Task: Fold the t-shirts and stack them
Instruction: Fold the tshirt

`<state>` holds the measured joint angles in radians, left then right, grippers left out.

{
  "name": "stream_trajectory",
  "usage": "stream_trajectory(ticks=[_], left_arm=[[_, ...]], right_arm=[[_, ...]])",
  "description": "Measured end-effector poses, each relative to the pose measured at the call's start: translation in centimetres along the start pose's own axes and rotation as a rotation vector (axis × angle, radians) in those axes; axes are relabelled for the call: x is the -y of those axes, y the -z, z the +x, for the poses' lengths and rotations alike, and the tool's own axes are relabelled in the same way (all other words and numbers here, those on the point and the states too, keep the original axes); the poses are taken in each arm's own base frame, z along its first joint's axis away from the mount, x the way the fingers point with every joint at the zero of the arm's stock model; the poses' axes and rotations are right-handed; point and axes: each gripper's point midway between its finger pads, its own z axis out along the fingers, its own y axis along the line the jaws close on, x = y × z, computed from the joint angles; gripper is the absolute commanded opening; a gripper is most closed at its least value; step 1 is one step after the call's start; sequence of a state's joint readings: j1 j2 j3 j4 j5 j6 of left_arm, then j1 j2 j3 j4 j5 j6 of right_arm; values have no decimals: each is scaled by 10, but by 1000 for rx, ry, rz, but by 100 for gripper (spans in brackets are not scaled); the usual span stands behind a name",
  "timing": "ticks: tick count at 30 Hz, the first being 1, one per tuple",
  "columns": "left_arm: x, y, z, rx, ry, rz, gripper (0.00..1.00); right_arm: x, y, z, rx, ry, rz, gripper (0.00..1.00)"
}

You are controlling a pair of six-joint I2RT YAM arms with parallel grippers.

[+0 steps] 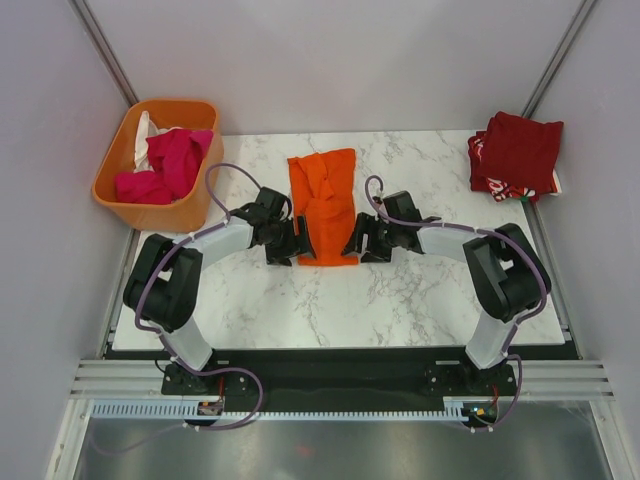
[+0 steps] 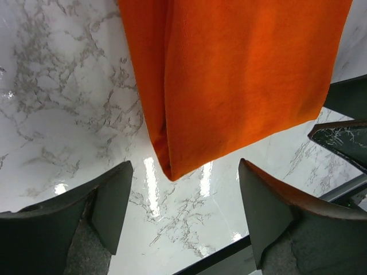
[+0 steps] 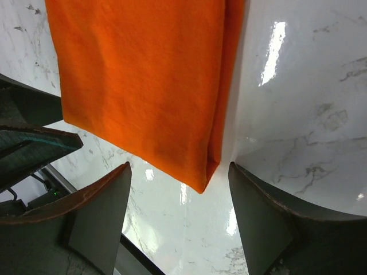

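I need to fold the near end of the orange t-shirt over evenly, so I should next grab the orange t-shirt's near corner (image 1: pixel 355 262) (image 3: pixel 200 183) with my right gripper, opposite my left gripper's corner.
The bright orange t-shirt (image 1: pixel 324 205) lies folded into a long strip in the middle of the marble table. My left gripper (image 1: pixel 296 243) is open and empty at its near left corner; the left wrist view shows that corner (image 2: pixel 229 80) just beyond the fingers (image 2: pixel 112 200). My right gripper (image 1: pixel 357 238) is open and empty at the near right corner; the right wrist view shows the cloth (image 3: pixel 143 74) just ahead of its fingers (image 3: pixel 258 212). Dark red and red-and-white shirts (image 1: pixel 515 154) lie folded in a stack at the far right. Magenta and white shirts (image 1: pixel 165 165) fill the basket.
A rigid orange plastic basket (image 1: pixel 117 170) stands at the far left corner, on the table's marble top. Grey walls close in the left, back and right. The table's dark front edge runs well in front of both grippers.
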<state>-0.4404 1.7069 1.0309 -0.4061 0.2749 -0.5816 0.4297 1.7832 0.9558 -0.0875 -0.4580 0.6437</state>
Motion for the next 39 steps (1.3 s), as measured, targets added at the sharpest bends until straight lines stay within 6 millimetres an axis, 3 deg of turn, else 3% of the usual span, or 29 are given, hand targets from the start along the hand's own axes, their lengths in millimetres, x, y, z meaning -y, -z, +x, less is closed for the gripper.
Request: stream_trajectory(ticks=[5, 6, 10, 13, 14, 15, 19, 23, 29, 34, 39], left_arm=[[1, -1, -5, 20, 0, 4, 68], [1, -1, -5, 20, 1, 4, 59], [-1, -6, -4, 14, 16, -4, 39], [-4, -12, 0, 4, 21, -10, 15], [-5, -15, 3, -2, 22, -13, 2], [-6, -17, 5, -8, 26, -16, 2], [-7, -21, 10, -13, 15, -19, 2], [-4, -21, 16, 4, 0, -28, 2], [7, -24, 33, 9, -17, -28, 2], [9, -19, 50, 8, -36, -14, 2], [5, 6, 94, -52, -68, 2, 2]], right_arm=[[-4, -5, 0, -1, 3, -29, 74], [-5, -6, 0, -1, 4, -33, 74], [-7, -8, -1, -2, 8, -48, 74], [-7, -9, -1, 0, 11, -58, 72], [-7, -9, 0, 1, 11, -59, 70], [-7, -10, 0, 2, 11, -61, 67], [-2, -14, 5, -8, 6, -59, 40], [3, -16, 11, -13, 0, -58, 34], [5, -18, 25, -23, 2, -81, 0], [6, -12, 36, -23, 3, -89, 0], [13, 10, 74, -75, -1, -27, 0]])
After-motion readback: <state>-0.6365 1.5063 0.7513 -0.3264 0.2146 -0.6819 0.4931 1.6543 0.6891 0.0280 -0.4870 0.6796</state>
